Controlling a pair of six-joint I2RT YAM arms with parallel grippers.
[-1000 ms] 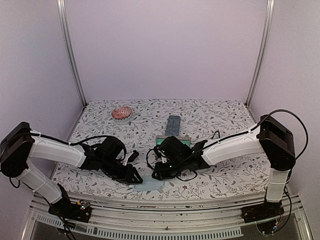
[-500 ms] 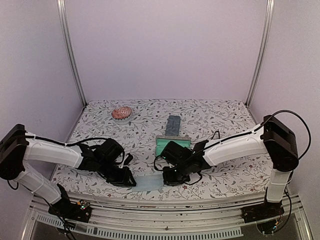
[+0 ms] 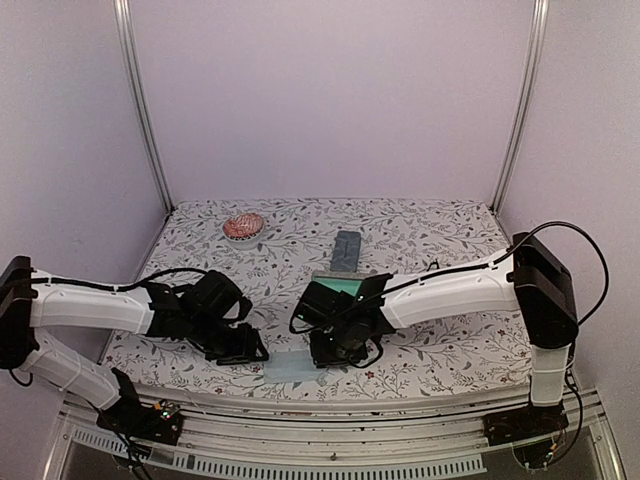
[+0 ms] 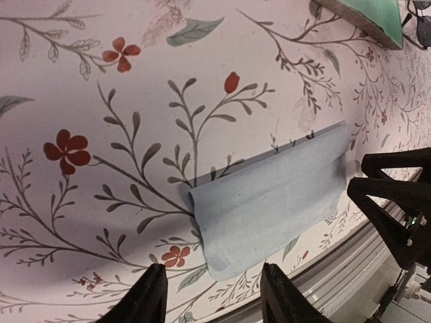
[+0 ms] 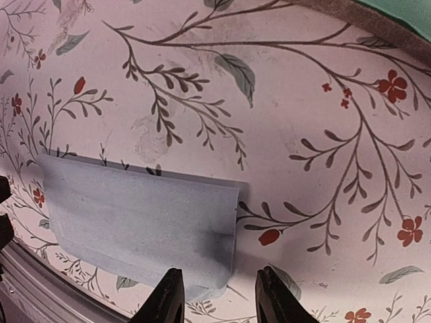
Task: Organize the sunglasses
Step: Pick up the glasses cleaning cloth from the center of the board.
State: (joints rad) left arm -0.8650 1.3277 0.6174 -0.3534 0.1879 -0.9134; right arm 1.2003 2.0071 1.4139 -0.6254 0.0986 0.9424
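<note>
My right gripper lowers first and then closes on the cloth's near right corner, as the straddling fingers still hover above that corner.
A folded light blue cloth (image 3: 290, 365) lies at the table's front edge between my two grippers. My left gripper (image 3: 248, 347) is open at the cloth's left end; in the left wrist view the gripper (image 4: 215, 303) hovers just short of the cloth (image 4: 269, 202). My right gripper (image 3: 328, 350) is open at the cloth's right end; in the right wrist view the gripper (image 5: 219, 299) straddles the edge of the cloth (image 5: 141, 222). A thin black wire shape (image 3: 432, 268) behind the right arm may be sunglasses. I cannot tell. No sunglasses show clearly.
An open case with green lining (image 3: 345, 285) sits behind the right gripper, its corner in the left wrist view (image 4: 367, 17). A closed blue-grey case (image 3: 347, 250) lies further back. A pink-red round object (image 3: 243, 226) is at the back left. The metal front rail (image 3: 330, 410) runs just below the cloth.
My right gripper has moved left and forward to the cloth's right end. My left gripper has drawn back left from the cloth. The cloth has stayed in place.
</note>
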